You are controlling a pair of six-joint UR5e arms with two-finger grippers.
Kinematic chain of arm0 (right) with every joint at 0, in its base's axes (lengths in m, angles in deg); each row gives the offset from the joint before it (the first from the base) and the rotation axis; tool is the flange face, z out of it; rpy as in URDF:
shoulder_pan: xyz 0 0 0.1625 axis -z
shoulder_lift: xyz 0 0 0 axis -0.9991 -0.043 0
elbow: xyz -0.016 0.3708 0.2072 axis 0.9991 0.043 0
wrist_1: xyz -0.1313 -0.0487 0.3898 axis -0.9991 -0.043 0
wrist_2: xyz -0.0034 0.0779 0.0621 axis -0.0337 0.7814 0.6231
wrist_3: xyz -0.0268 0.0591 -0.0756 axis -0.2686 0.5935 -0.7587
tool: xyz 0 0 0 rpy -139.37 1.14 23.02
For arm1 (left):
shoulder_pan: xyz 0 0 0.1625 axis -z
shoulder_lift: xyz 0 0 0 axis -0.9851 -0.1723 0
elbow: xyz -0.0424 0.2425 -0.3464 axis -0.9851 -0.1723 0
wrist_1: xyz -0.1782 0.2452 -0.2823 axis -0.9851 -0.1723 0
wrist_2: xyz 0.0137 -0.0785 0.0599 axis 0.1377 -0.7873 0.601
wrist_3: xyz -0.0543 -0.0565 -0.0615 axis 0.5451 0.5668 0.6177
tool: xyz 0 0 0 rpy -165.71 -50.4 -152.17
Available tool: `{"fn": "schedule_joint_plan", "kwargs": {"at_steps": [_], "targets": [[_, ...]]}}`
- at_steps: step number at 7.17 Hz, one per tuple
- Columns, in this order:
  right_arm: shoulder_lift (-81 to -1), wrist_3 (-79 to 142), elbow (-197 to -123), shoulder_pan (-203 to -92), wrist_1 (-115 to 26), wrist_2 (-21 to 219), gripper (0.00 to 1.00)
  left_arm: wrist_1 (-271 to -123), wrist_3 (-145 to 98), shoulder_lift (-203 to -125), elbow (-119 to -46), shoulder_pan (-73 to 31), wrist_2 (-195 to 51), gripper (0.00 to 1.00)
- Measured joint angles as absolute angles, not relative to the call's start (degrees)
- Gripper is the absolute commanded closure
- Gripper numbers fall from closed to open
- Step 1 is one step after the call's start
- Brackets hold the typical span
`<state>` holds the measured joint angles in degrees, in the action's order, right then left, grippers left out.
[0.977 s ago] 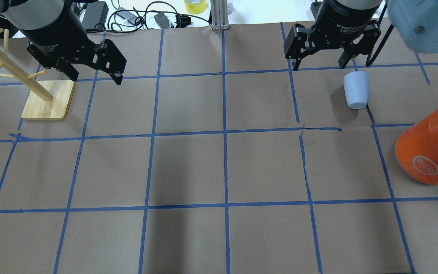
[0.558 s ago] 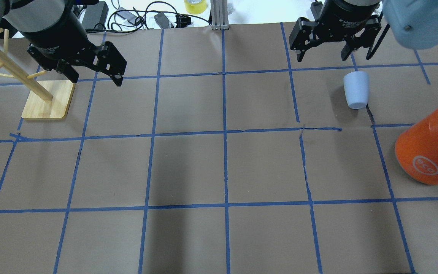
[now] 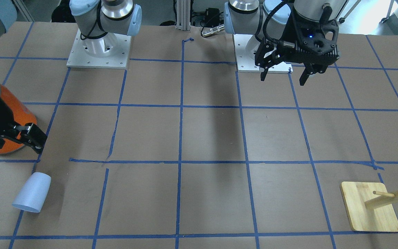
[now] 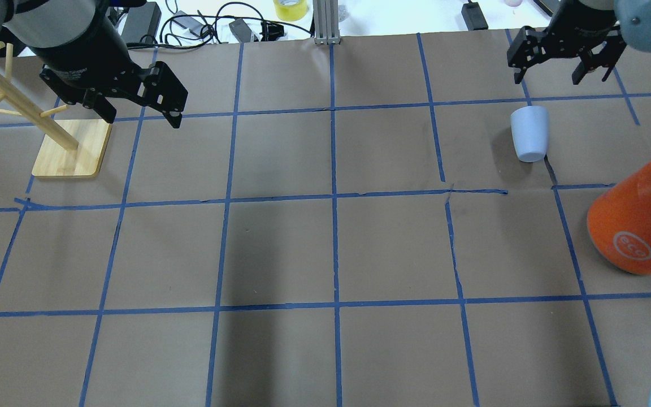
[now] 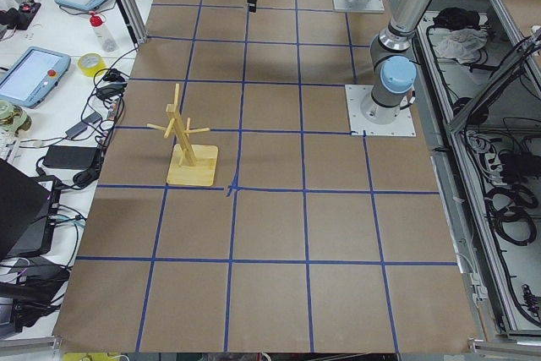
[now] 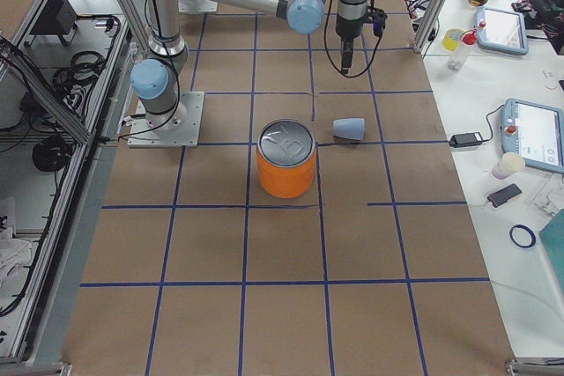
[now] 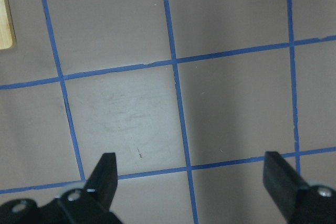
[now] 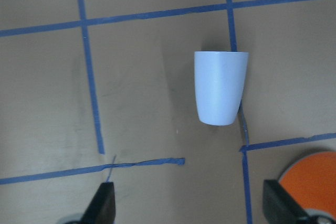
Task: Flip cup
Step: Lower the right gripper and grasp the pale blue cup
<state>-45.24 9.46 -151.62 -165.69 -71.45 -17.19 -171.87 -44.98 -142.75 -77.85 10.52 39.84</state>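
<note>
I should next use my right gripper to pick up the pale blue cup by its narrow closed base end point(image 3: 40, 179) point(image 8: 217, 115), so that I can flip the cup over.
The pale blue cup point(image 4: 529, 133) lies on its side on the brown paper, mouth pointing away from the robot. It also shows in the front view point(image 3: 32, 193), the right side view point(image 6: 349, 129) and the right wrist view point(image 8: 220, 87). My right gripper point(image 4: 548, 73) is open and empty, raised above the table near the cup and slightly to its left, apart from it. Its fingers point(image 8: 102, 203) frame the bottom of the wrist view. My left gripper point(image 4: 142, 116) is open and empty at the far left; it also shows in the front view point(image 3: 282, 80).
A large orange can point(image 4: 636, 226) with a silver top stands right of and nearer than the cup. A wooden mug tree point(image 4: 71, 147) stands at the far left beside the left gripper. Cables and a tape roll point(image 4: 290, 8) lie beyond the far table edge.
My right gripper has moved toward the cup, farther across the table and to the right, still open. The cup and the left arm have not moved.
</note>
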Motion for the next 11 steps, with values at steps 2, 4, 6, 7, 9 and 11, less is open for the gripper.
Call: {"fn": "schedule_joint_plan", "kwargs": {"at_steps": [2, 4, 6, 7, 9, 11], "targets": [[-39.6, 7.1, -156.5, -163.4, -80.7, -17.8, 0.04, -171.9, -44.9, -142.7, -77.9, 10.5, 39.9, 0.00], [-35.1, 6.8, -163.2, -162.5, -93.2, -18.1, 0.07, -171.8, -44.9, -142.8, -77.9, 10.4, 39.9, 0.00], [-32.4, 6.8, -164.9, -161.8, -97.3, -18.4, 0.15, -171.8, -44.9, -142.7, -77.9, 10.4, 39.9, 0.00], [-31.4, 6.8, -164.8, -161.5, -98.1, -18.4, 0.19, -171.8, -44.9, -142.8, -77.9, 10.4, 39.9, 0.00], [-30.3, 7.0, -164.1, -161.1, -98.7, -18.1, 0.52, -171.8, -45.0, -142.7, -78.0, 10.4, 39.9, 0.00], [-31.0, 6.7, -163.9, -161.0, -98.5, -17.8, 0.53, -171.8, -44.9, -142.7, -78.0, 10.4, 39.9, 0.00]]}}
